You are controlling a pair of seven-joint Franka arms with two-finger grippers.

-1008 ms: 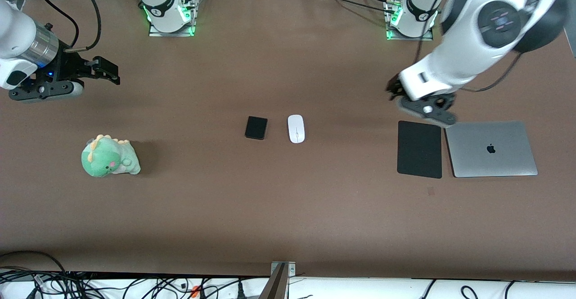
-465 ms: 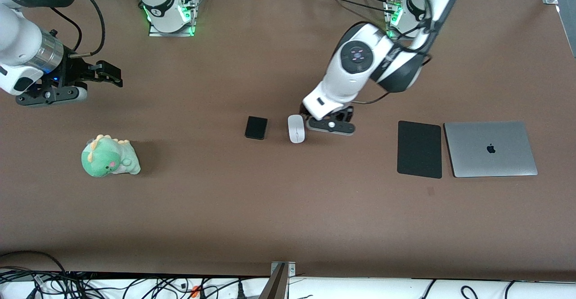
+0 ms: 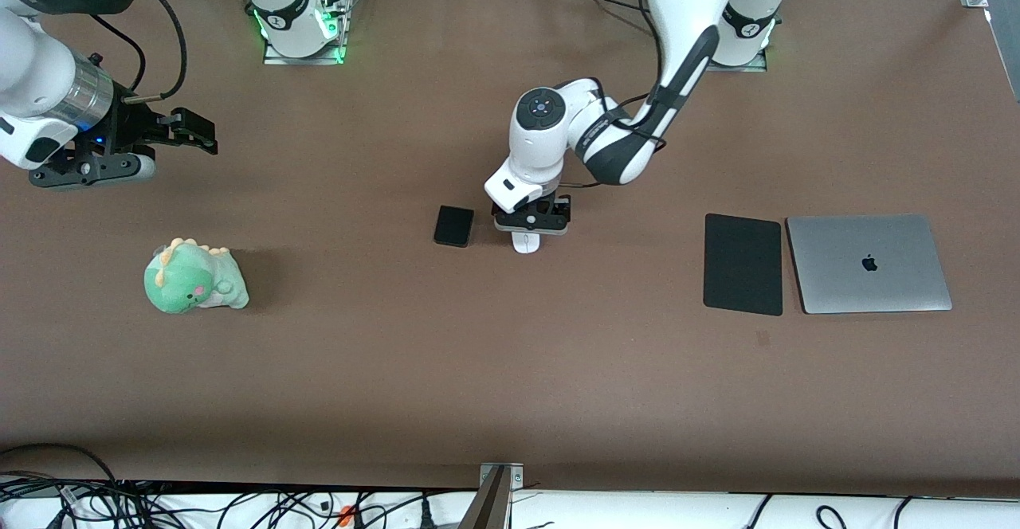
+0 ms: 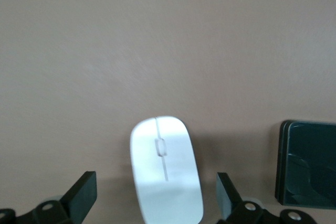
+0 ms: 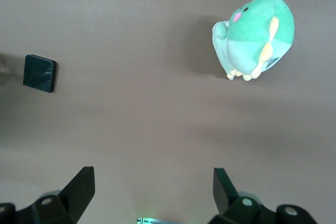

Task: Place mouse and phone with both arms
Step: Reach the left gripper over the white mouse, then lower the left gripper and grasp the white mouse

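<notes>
The white mouse [image 3: 524, 244] is below my left gripper's fingers, which are over shadows on the tabletop. It isn't time to close yet: my left gripper should lower first, then close on the mouse.
The white mouse [image 3: 524, 244] lies mid-table, beside the black phone [image 3: 454, 226], which is toward the right arm's end. My left gripper [image 3: 531, 224] is over the mouse and covers most of it. In the left wrist view the gripper [image 4: 156, 198] is open, with the mouse [image 4: 166, 169] between its spread fingers [image 4: 84, 195] and the phone [image 4: 307, 163] beside it. My right gripper [image 3: 190, 129] waits open and empty over bare table at the right arm's end. The right wrist view shows this gripper [image 5: 152, 190] and the phone [image 5: 40, 73] farther off.
A flat black mouse pad [image 3: 743, 264] and a closed silver laptop [image 3: 868, 263] lie side by side toward the left arm's end. A green plush dinosaur [image 3: 194, 276] sits toward the right arm's end and also shows in the right wrist view [image 5: 254, 38].
My left arm has swung from over the mouse pad's edge across the table and come down over the mouse. The right arm has barely moved.
</notes>
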